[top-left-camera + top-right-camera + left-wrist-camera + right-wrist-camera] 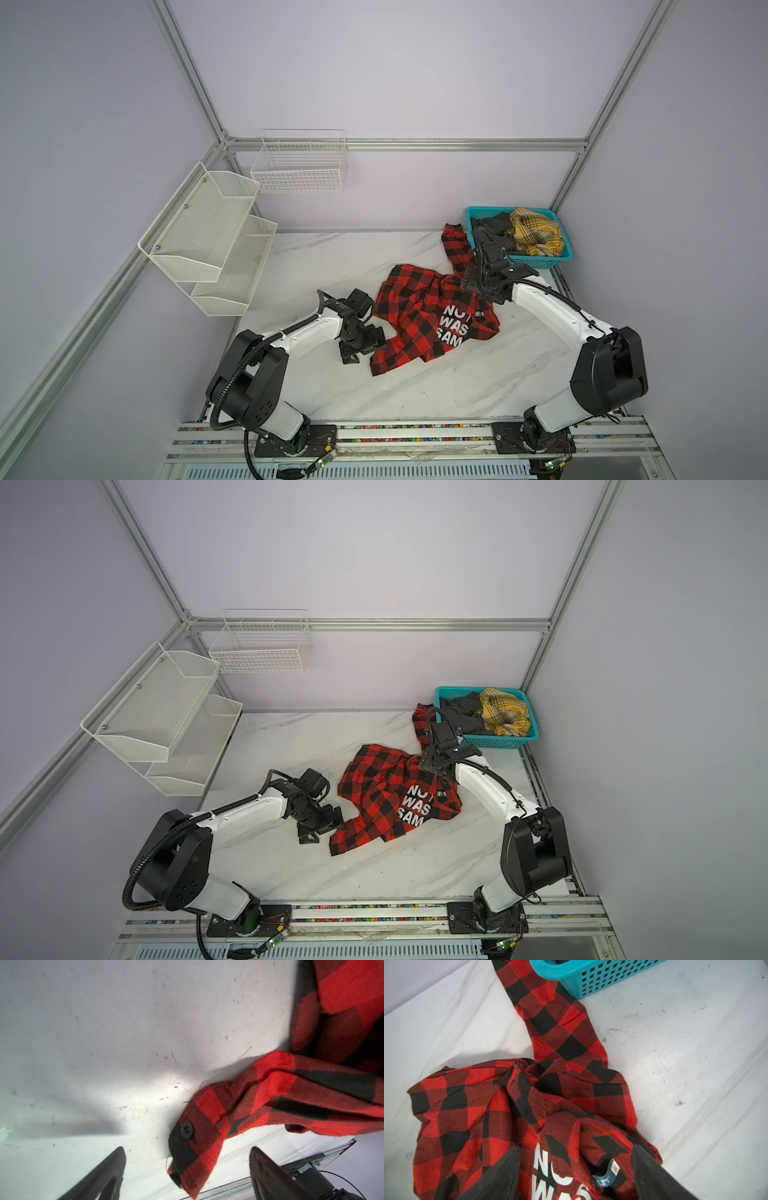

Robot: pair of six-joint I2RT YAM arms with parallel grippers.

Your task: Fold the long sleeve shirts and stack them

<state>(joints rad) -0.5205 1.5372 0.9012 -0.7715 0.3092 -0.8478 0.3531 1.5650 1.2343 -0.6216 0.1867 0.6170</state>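
Next, my left gripper picks up the long sleeve shirt (419,316) by the buttoned cuff (381,364). Then it draws out and spreads the sleeve for folding.
A red-and-black checked long sleeve shirt (419,316) (382,796) lies crumpled on the white marble table (332,257), its white block letters facing up. One sleeve (556,1028) runs back toward the teal basket. The other sleeve's buttoned cuff (193,1147) lies between the spread fingers of my left gripper (187,1148) (365,351), which is open and low at the shirt's left edge. My right gripper (576,1147) (496,295) is open right above the collar and size label (614,1167), one finger on each side of them.
A teal plastic basket (540,262) (602,978) stands at the back right, holding a yellow plaid cloth (536,237) and a dark cloth (494,226). White mesh shelves (208,232) and a wire basket (299,166) hang on the left and back walls.
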